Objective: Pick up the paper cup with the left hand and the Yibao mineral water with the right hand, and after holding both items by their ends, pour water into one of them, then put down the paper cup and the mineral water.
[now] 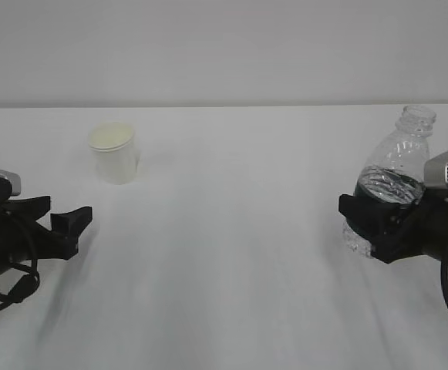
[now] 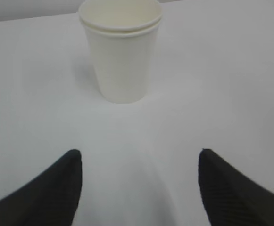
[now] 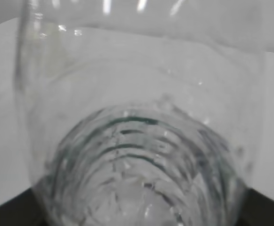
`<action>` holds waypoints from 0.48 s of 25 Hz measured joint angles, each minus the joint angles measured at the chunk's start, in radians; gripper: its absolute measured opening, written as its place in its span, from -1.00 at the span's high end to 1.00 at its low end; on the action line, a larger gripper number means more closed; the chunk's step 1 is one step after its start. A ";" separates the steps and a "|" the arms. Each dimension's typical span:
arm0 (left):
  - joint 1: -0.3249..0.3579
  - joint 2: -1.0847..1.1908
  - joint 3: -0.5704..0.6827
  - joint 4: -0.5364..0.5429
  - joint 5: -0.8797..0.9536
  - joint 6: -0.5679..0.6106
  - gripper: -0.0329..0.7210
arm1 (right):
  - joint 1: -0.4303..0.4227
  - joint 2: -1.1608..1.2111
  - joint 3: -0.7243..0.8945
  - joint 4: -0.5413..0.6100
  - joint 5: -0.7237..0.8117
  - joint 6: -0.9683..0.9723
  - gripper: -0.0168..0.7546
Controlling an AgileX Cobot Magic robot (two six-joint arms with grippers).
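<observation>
The paper cup flares out to a wide rim (image 1: pixel 111 136). So my left gripper grabs the cup by its narrower lower side (image 1: pixel 117 168) next.
The paper cup (image 1: pixel 114 153) (image 2: pixel 122 56) stands upright on the white table, back left. My left gripper (image 1: pixel 69 210) (image 2: pixel 139 155) is open, low over the table in front of the cup and well apart from it, with nothing between its fingers. The Yibao mineral water (image 1: pixel 397 166) (image 3: pixel 137 141), a clear capless bottle, leans with its neck up and to the right. My right gripper (image 1: pixel 374 214) (image 3: pixel 137 209) is shut on its lower body. Whether its ribbed base touches the table I cannot tell. In the right wrist view the bottle hides nearly all of the fingers.
The white table (image 1: pixel 231 270) runs back to a pale wall (image 1: pixel 224 46). Nothing else stands between the cup and the bottle.
</observation>
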 joint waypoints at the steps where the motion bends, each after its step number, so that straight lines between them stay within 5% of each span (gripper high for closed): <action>1: 0.000 0.008 -0.007 0.000 0.000 0.000 -0.58 | 0.000 0.000 0.000 0.000 0.000 0.000 -0.25; 12: 0.000 0.120 -0.123 0.000 0.000 0.000 -0.63 | 0.000 0.000 0.000 -0.014 0.018 0.001 -0.25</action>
